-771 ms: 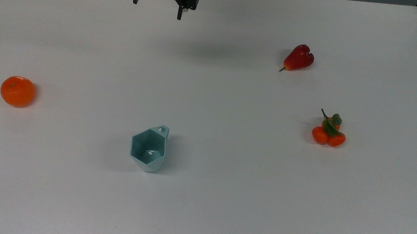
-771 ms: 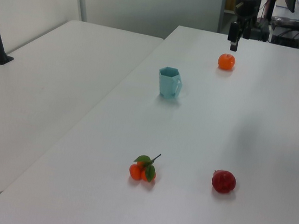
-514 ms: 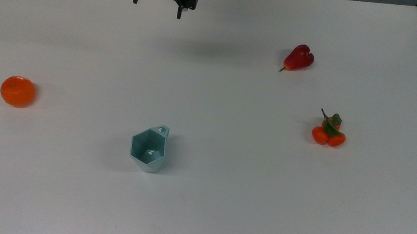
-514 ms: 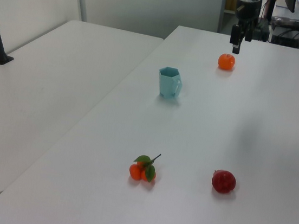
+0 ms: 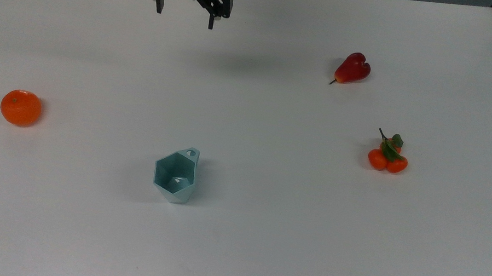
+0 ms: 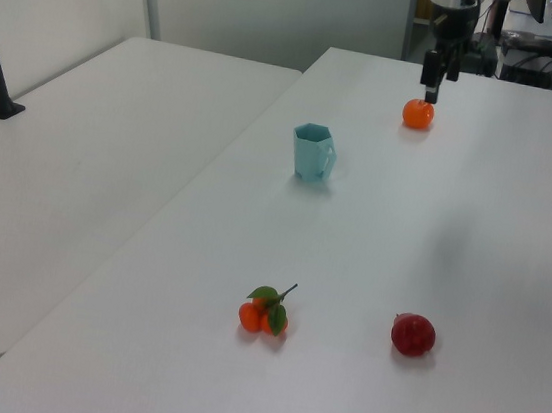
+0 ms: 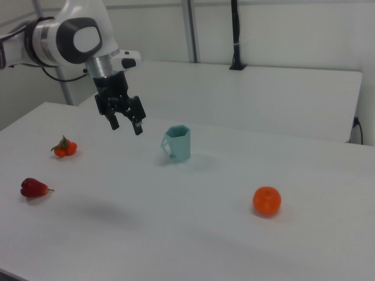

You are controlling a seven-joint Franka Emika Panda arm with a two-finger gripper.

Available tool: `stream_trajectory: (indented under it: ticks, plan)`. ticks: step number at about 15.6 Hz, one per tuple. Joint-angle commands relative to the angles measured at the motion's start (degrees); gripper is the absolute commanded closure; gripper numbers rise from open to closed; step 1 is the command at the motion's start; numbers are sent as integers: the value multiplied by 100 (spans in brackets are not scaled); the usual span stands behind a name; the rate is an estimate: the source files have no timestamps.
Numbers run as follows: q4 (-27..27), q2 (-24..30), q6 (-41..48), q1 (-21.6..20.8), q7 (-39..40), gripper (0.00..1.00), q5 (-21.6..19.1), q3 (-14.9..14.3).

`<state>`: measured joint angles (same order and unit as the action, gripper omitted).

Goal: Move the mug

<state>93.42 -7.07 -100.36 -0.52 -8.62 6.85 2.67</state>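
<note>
My gripper will next take the teal mug by its small tab handle (image 6: 330, 160), so that it can move the mug across the white table.
The pale teal faceted mug (image 5: 174, 178) stands upright on the white table (image 5: 263, 232), below the middle in the top view, its tab handle pointing to the upper right. It also appears in the left view (image 6: 313, 154) and the right view (image 7: 177, 143). My gripper (image 5: 184, 17) hangs open and empty in the air near the table's far edge, well away from the mug. In the right view the gripper (image 7: 126, 127) is to the mug's left, and in the left view the gripper (image 6: 431, 91) sits just above the orange.
An orange (image 5: 20, 107) lies at the top view's left. A red pear-shaped fruit (image 5: 352, 68) and a cluster of small oranges with leaves (image 5: 388, 155) lie at the top view's right. A second white table (image 6: 80, 162) adjoins in the left view.
The gripper has shifted a little toward the top view's bottom, still open. The mug and the fruit have not moved.
</note>
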Motion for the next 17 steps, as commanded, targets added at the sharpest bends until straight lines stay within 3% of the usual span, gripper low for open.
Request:
stream_trajectory:
  ticks: [1, 10, 17]
  plan:
    - [-210, -400, -649, -62, -700, 0, -158, -30]
    - [-219, -1489, -2705, -229, -2388, 3, 70, 14]
    - [-307, -2404, -3973, -361, -3689, 11, 1133, 14]
